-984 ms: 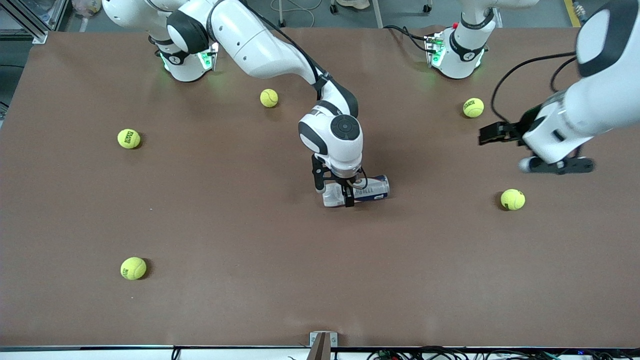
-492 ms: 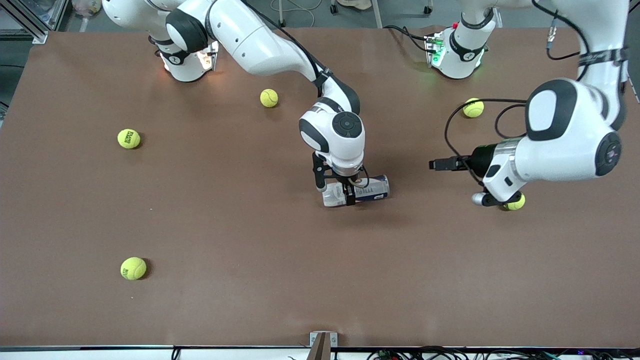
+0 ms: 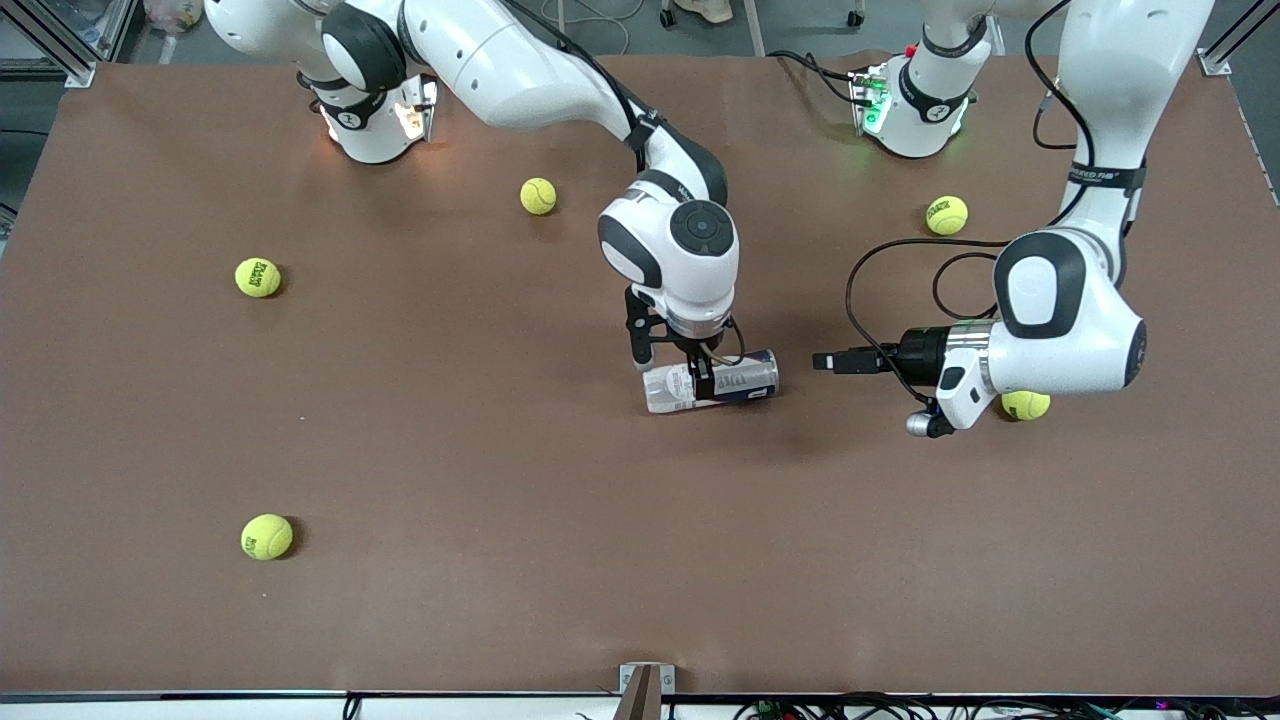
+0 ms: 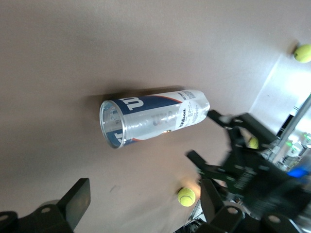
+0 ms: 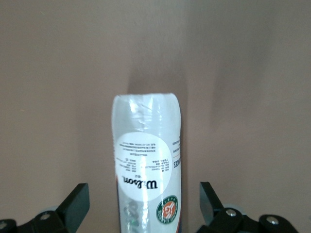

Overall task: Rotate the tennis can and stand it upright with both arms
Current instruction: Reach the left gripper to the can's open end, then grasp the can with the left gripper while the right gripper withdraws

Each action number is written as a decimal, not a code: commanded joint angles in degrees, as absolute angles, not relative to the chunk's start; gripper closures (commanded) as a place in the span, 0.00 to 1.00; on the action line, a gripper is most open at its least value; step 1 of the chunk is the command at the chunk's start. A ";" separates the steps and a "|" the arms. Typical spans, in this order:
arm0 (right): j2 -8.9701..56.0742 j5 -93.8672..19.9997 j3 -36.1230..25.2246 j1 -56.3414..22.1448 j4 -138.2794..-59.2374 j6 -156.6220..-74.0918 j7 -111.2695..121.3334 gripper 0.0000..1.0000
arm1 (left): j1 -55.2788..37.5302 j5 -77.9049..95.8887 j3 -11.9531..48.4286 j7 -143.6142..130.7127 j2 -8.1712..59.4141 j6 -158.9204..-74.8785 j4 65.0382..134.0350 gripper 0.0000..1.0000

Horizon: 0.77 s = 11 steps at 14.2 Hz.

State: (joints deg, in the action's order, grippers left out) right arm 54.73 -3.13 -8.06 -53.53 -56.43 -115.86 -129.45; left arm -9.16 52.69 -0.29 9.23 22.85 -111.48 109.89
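I will use my left gripper next to turn the tennis can [image 4: 158,115] upright, and I will grab it by the rim of its opening [image 4: 112,124] for that.
The tennis can [image 3: 712,381] lies on its side at the middle of the table, its navy end toward the left arm's end. My right gripper [image 3: 672,368] is down over the can's white end. It is open, one finger on each side of the can and apart from it, as the right wrist view [image 5: 143,201] shows around the can [image 5: 146,165]. My left gripper [image 3: 828,361] is tilted down, low over the table, a short way from the can's navy end. It is open and empty in the left wrist view [image 4: 143,199], facing the can's mouth [image 4: 155,118].
Several tennis balls lie on the brown table: one near the right arm's base [image 3: 538,196], one near the left arm's base [image 3: 946,215], two toward the right arm's end [image 3: 258,277] [image 3: 267,536], and one partly under the left arm [image 3: 1025,404].
My left arm has swung in and come down, bringing its gripper, tilted downward, close to the can's navy end. The right gripper has risen a little, and the can has hardly moved.
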 commanded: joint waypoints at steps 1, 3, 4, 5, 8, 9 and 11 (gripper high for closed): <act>48.80 -3.86 -7.47 -50.11 -58.18 -109.71 -120.98 0.00 | -9.49 58.43 -0.09 17.38 23.73 -115.73 114.07 0.00; 45.01 -3.87 -7.82 -48.35 -58.80 -101.47 -111.58 0.00 | -10.19 62.82 0.61 24.30 25.92 -118.81 115.83 0.00; 43.61 -3.87 -7.82 -46.95 -58.89 -97.86 -105.62 0.00 | -10.02 66.06 0.70 28.61 26.54 -119.52 117.06 0.00; 41.68 -3.87 -7.82 -45.28 -59.23 -95.91 -100.86 0.00 | -10.28 68.79 0.70 31.18 26.63 -119.88 118.29 0.00; 32.11 -3.96 -7.73 -39.92 -68.52 -95.18 -84.70 0.00 | -10.81 73.12 2.54 33.31 27.94 -123.39 118.83 0.00; 28.77 -3.96 -7.82 -37.81 -72.56 -95.27 -77.33 0.00 | -10.98 74.26 2.98 34.09 28.47 -124.96 118.83 0.00; 24.37 -3.87 -7.91 -33.68 -77.67 -94.58 -64.40 0.00 | -11.25 77.94 4.48 35.41 29.44 -126.12 118.65 0.00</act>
